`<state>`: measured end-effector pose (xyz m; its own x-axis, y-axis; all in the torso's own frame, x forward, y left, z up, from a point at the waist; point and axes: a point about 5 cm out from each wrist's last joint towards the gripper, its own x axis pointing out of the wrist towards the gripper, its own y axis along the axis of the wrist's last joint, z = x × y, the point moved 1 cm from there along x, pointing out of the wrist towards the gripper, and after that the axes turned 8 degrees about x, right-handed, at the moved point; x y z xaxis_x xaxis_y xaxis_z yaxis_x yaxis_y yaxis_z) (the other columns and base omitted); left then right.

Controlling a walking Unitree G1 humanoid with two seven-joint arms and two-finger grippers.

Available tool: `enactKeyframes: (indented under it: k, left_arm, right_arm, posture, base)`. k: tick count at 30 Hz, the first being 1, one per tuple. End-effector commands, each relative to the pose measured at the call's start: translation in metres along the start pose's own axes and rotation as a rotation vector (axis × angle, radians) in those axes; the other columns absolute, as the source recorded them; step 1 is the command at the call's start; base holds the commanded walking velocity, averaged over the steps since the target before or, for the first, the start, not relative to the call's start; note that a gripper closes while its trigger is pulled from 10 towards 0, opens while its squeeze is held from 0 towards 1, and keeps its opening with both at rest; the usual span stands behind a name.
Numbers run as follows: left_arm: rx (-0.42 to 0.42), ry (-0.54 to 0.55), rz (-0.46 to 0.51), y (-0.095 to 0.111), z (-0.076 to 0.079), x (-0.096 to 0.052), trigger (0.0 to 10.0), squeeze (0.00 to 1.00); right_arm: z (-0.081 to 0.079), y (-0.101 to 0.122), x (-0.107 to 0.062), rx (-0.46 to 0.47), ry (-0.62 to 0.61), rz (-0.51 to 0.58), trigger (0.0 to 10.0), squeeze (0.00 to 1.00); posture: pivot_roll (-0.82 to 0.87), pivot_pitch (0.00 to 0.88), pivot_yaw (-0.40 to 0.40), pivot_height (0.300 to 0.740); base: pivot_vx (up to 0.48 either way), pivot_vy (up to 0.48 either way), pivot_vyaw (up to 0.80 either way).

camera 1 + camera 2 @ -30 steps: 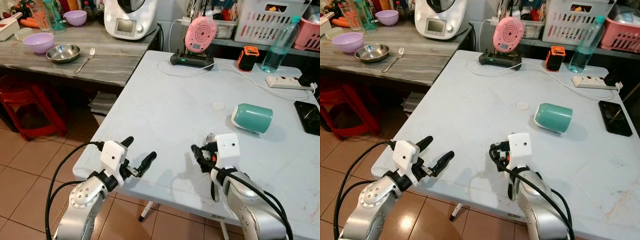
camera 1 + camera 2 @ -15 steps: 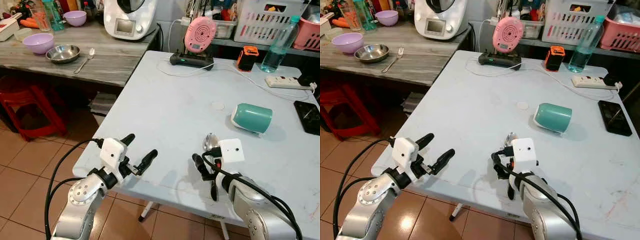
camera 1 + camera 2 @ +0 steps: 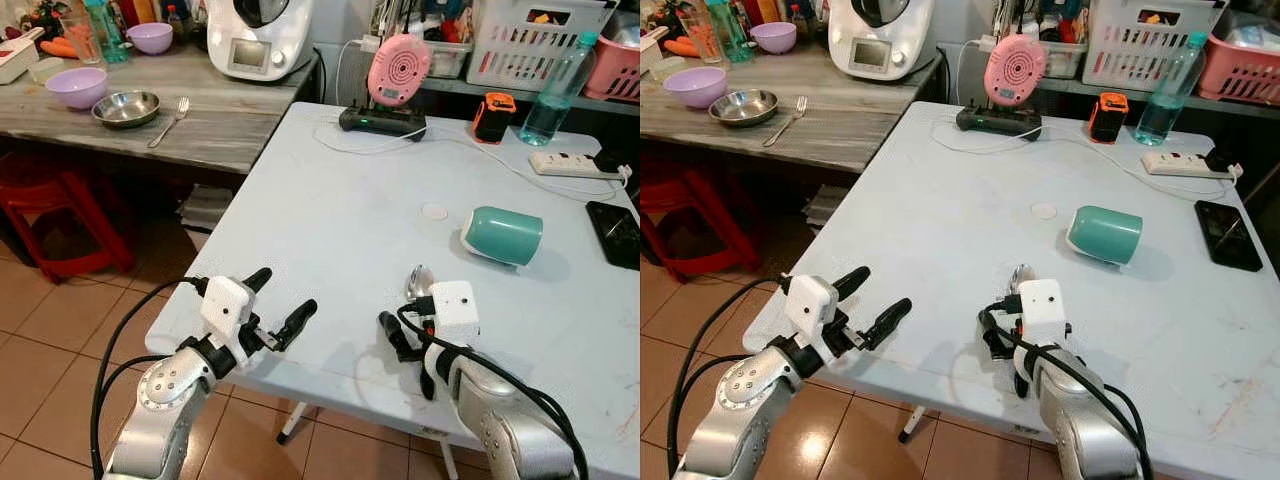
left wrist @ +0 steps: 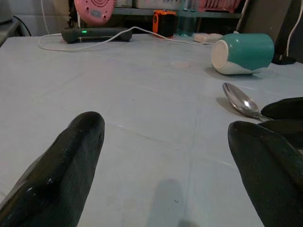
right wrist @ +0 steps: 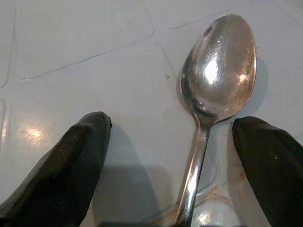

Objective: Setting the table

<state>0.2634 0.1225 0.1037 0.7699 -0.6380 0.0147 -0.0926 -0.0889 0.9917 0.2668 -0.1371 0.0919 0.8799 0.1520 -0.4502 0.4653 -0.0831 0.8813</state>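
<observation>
Next, my right gripper grabs the spoon by its handle just below the bowl point(image 5: 199, 142), since the broad bowl tops a long thin handle.
A metal spoon point(image 5: 218, 66) lies flat on the white table point(image 3: 330, 210), bowl pointing away from me. My right gripper point(image 3: 410, 352) is open near the table's front edge. Its fingers point(image 5: 71, 161) rest on either side of the spoon's handle without touching it. The spoon's bowl point(image 3: 417, 280) shows just beyond the right wrist. A teal cup point(image 3: 505, 235) lies on its side further back to the right. My left gripper point(image 3: 283, 292) hovers open and empty at the table's front-left edge. Across the table from it are the spoon point(image 4: 241, 100) and cup point(image 4: 244, 52).
On the wooden counter point(image 3: 210, 125) to the left lie a fork point(image 3: 172, 118), a steel bowl point(image 3: 126, 106) and a purple bowl point(image 3: 77, 86). A phone point(image 3: 615, 233), power strip point(image 3: 570, 163), water bottle point(image 3: 555, 88) and pink fan point(image 3: 400, 68) stand along the table's back and right. A red stool point(image 3: 60, 215) is below left.
My right gripper has lowered toward the table, and the spoon's bowl now shows ahead of it. The left gripper has hardly moved.
</observation>
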Motion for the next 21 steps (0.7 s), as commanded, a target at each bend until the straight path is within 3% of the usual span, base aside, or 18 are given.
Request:
enactKeyframes:
  k: [1, 2, 10, 21]
  left_arm:
    - [0.008, -0.013, 0.009, 0.002, 0.0, 0.001, 10.0, 0.0]
    - [0.008, -0.013, 0.01, 0.003, -0.001, 0.002, 10.0, 0.0]
    - [0.003, -0.022, 0.011, 0.002, 0.001, 0.001, 10.0, 0.0]
    - [0.0, -0.036, 0.021, 0.004, 0.002, 0.003, 10.0, 0.0]
  right_arm:
    - [0.008, -0.004, 0.002, -0.012, -0.05, -0.016, 3.4, 0.0]
    - [0.01, -0.005, 0.002, -0.014, -0.061, -0.022, 0.0, 0.0]
    - [0.012, -0.009, 0.002, 0.004, -0.077, -0.039, 0.0, 0.0]
    - [0.027, -0.023, -0.014, 0.049, -0.156, -0.067, 0.0, 0.0]
  posture:
    - [-0.05, 0.045, -0.012, 0.74]
    - [-0.05, 0.045, -0.012, 0.74]
    - [-0.05, 0.05, -0.013, 0.74]
    - [-0.06, 0.05, -0.006, 0.74]
  base:
    - [0.0, 0.0, 0.0]
    - [0.0, 0.0, 0.0]
    - [0.0, 0.0, 0.0]
    - [0.0, 0.0, 0.0]
